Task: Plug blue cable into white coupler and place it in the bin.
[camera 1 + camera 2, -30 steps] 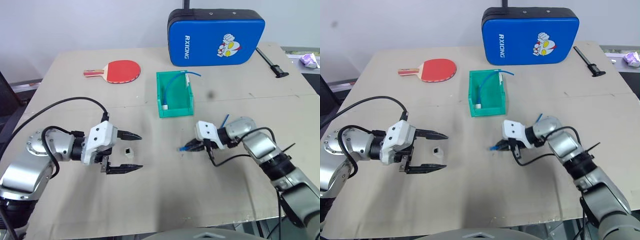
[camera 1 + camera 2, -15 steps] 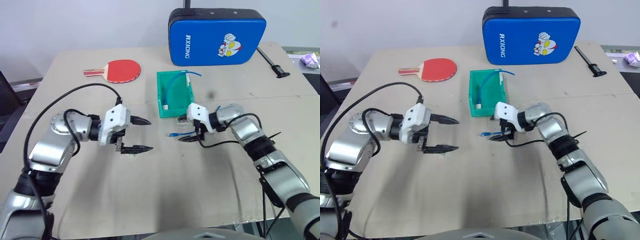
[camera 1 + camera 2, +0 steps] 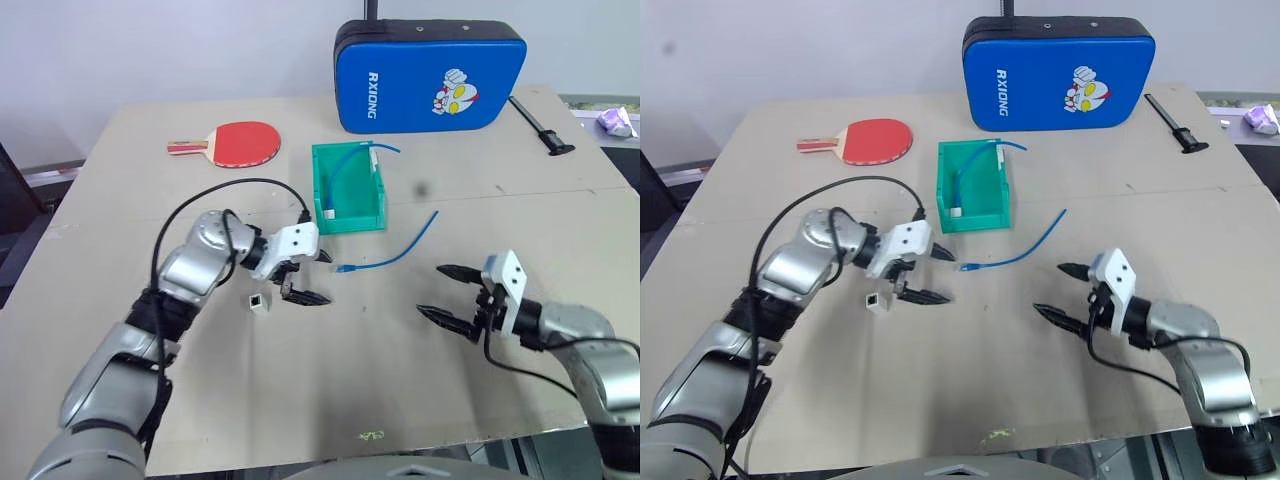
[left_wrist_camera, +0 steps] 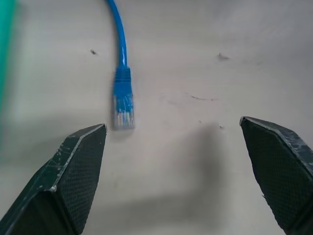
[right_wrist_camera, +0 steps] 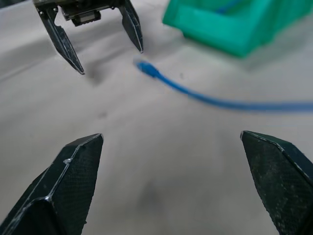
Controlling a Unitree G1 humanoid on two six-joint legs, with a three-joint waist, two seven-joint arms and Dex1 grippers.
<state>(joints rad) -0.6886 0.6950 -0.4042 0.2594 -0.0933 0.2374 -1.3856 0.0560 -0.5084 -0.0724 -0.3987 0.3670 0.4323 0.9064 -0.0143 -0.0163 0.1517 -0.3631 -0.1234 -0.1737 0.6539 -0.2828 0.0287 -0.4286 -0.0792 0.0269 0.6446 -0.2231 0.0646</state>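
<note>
Next, my right gripper grabs the blue cable by its plug end to plug the blue cable into the white coupler.
The blue cable lies loose on the table in front of the green bin, its clear plug pointing towards my left gripper. My left gripper is open just left of that plug, with nothing between its fingers. The white coupler sits on the table in front of that gripper, beside the wrist and apart from it. My right gripper is open and empty, near the front right, well clear of the cable. In the right wrist view the left gripper faces the cable.
The bin holds another blue cable plugged into a white piece. A red paddle lies at the back left, a big blue padded case stands behind the bin, and a black tool lies at the back right.
My right gripper has opened, let go of the blue cable and drawn back to the front right. The cable now lies on the table. My left gripper moved right, past the coupler, to the plug.
</note>
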